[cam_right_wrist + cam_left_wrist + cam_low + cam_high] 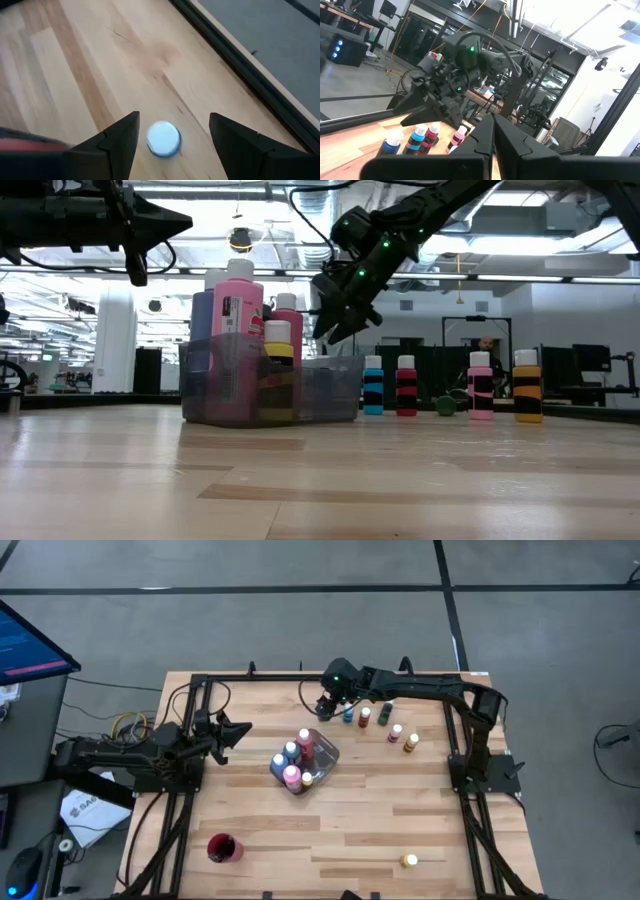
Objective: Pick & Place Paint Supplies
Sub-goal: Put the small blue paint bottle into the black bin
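My right gripper would miss the pale blue cap (163,138) below.
A clear tray (327,752) at mid table holds several paint bottles, among them a pink one (291,776) and a red one (305,739). Right of it, a row of bottles sits on the wood: blue (348,715), red (365,717), green (385,720), pink (396,733), orange (411,742), all upright but the green one, which lies on its side. My right gripper (325,706) hangs open above the table's far side, between the tray and the blue bottle. Its wrist view shows a pale blue cap (163,138) below and between the fingers, untouched. My left gripper (238,730) waits shut at the left. No paintbrush shows.
A red cup (224,848) stands near the front left. A lone yellow bottle (409,860) stands near the front right. A black frame rail (235,65) runs along the table's far edge, close behind my right gripper. Bare wood lies in front of the tray.
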{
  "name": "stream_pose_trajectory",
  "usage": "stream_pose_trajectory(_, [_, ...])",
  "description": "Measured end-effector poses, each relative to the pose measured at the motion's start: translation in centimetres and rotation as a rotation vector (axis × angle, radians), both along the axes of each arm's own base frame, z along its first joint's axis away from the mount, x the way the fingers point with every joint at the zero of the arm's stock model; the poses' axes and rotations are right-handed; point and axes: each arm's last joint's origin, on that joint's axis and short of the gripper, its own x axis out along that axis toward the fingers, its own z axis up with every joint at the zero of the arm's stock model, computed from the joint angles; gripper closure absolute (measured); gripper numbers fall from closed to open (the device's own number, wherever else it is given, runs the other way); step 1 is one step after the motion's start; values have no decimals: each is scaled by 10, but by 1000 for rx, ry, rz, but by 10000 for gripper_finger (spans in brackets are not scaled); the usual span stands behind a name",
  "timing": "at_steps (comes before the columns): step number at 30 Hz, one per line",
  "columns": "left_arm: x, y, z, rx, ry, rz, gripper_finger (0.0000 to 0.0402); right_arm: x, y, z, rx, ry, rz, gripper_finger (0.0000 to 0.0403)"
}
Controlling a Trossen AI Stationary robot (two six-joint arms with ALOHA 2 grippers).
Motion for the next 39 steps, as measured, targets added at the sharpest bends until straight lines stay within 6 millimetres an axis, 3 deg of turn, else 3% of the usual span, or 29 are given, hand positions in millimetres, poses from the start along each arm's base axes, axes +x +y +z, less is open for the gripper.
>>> stream_pose_trajectory(6, [0, 0, 0, 0, 0, 0, 398, 11, -3, -11, 21, 12, 18, 168])
stream_pose_trajectory(14, [0, 0, 0, 0, 0, 0, 398, 14, -3, -21, 38, 35, 24, 168])
stream_pose_trajectory(24, [0, 0, 0, 0, -1, 0, 398, 13, -3, -47, 62, 93, 10, 170])
stream_pose_trajectory(35, [0, 0, 0, 0, -1, 0, 398, 14, -1, -44, 37, 84, 19, 294])
stream_pose_trajectory(39, [0, 0, 0, 0, -1, 0, 398, 18, 3, -43, 16, 74, 47, 293])
